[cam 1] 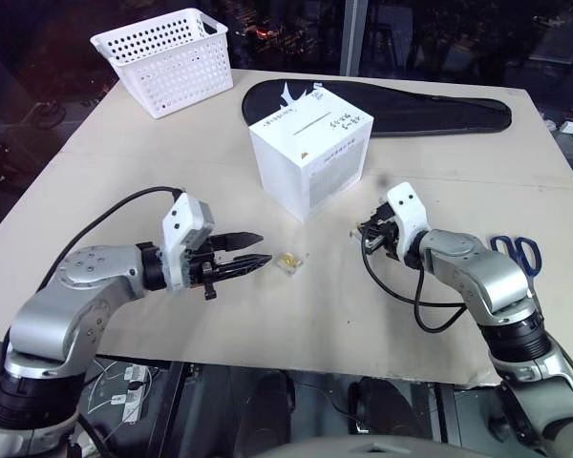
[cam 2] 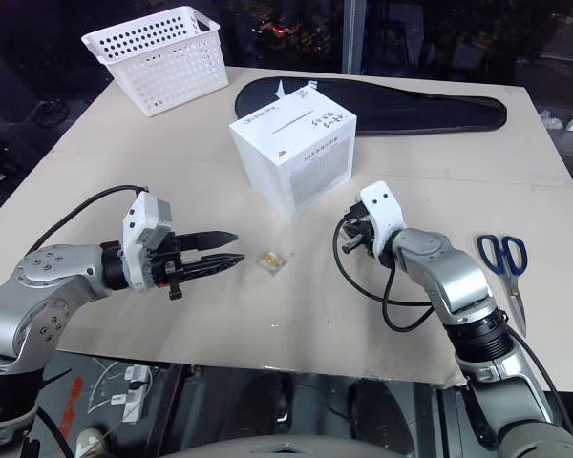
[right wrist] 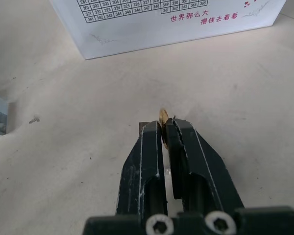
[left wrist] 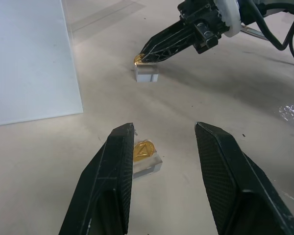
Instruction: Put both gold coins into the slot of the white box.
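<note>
The right gripper grips the small gold coin by its exposed edge (cam 1: 287,257) next, since the coin rests on top of the clear block and sticks out past the block's edge.
The white box (cam 1: 310,162) stands mid-table, its slot (cam 1: 310,121) a thin dark line on the top face. My right gripper (right wrist: 162,125) is nearly shut around a gold coin (right wrist: 162,116) but not yet gripping it, low over the table just right of the box's near corner. Directly under that coin sits a small clear case (left wrist: 147,73). A second gold coin (left wrist: 143,148) lies on another clear case (cam 1: 288,260) nearer the front. My left gripper (cam 1: 253,260) is open and level, fingertips just left of that coin, not touching it.
A white perforated basket (cam 1: 167,57) stands at the back left. A long black bag (cam 1: 411,110) lies behind the box. Blue-handled scissors (cam 1: 516,250) rest near the right edge, beyond my right arm. The table's front edge runs just below both arms.
</note>
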`<state>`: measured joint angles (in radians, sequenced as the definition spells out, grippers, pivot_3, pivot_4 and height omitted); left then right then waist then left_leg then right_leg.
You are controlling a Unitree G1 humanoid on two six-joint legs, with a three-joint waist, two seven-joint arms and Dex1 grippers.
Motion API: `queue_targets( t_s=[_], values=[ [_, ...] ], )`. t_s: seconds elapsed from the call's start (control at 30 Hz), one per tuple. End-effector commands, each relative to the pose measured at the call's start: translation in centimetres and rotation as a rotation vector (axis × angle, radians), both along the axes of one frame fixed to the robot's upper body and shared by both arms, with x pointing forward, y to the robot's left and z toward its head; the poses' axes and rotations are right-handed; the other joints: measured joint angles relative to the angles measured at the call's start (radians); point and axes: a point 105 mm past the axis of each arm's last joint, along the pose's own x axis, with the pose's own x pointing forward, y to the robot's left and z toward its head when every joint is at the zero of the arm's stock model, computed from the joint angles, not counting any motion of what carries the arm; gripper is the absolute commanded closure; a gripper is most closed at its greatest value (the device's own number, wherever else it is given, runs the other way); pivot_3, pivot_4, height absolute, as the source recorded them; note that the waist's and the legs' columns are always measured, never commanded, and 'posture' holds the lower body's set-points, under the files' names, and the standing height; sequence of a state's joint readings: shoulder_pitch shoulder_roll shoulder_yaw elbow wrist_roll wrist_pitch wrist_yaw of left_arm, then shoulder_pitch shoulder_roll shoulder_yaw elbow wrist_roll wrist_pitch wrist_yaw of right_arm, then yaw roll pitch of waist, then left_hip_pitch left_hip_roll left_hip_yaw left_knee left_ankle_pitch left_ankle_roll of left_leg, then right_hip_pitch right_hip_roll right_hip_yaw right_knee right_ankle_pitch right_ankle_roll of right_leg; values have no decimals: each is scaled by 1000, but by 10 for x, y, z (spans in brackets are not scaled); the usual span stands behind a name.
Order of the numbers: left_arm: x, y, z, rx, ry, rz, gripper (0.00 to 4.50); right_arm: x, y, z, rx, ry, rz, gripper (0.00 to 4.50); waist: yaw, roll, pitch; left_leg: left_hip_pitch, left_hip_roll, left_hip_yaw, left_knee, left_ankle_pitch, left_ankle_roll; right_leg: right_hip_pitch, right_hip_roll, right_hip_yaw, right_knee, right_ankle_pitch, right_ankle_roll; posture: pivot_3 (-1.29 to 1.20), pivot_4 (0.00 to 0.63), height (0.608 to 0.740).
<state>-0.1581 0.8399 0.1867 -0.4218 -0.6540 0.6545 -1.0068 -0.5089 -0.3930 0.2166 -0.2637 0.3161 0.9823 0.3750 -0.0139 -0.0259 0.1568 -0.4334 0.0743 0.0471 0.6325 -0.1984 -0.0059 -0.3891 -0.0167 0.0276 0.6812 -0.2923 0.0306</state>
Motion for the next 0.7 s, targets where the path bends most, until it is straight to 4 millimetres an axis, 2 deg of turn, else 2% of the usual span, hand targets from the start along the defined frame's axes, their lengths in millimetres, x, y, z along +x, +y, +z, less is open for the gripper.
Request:
queue_targets(
  t_s=[0.03,0.17,0.43,0.57,0.67,0.7],
  values=[
    [-2,-5,12,-25,-23,-21,2540,0,-6,21,23,-65,-3,4284,0,0,0,0,0,0,0,0,0,0,0,0,0,0,0,0,150,740],
    [1,-5,14,-38,-18,-14,2540,0,-9,31,69,-72,-6,4284,0,0,0,0,0,0,0,0,0,0,0,0,0,0,0,0,150,740],
    [2,-5,12,-47,-20,-14,2540,0,-12,31,83,-62,-5,4284,-1,0,0,0,0,0,0,0,0,0,0,0,0,0,0,0,150,740],
    [1,-5,9,-46,-19,-12,2540,-5,-7,32,70,-58,41,4284,0,0,0,0,0,0,0,0,0,0,0,0,0,0,0,0,150,740],
    [1,-5,9,-47,-18,-12,2540,-11,0,33,74,-58,70,3545,-1,0,0,0,0,0,0,0,0,0,0,0,0,0,0,0,150,740],
    [1,-5,8,-47,-18,-12,2540,-11,1,32,68,-65,62,3058,-1,0,0,0,0,0,0,0,0,0,0,0,0,0,0,0,150,740]
  ],
)
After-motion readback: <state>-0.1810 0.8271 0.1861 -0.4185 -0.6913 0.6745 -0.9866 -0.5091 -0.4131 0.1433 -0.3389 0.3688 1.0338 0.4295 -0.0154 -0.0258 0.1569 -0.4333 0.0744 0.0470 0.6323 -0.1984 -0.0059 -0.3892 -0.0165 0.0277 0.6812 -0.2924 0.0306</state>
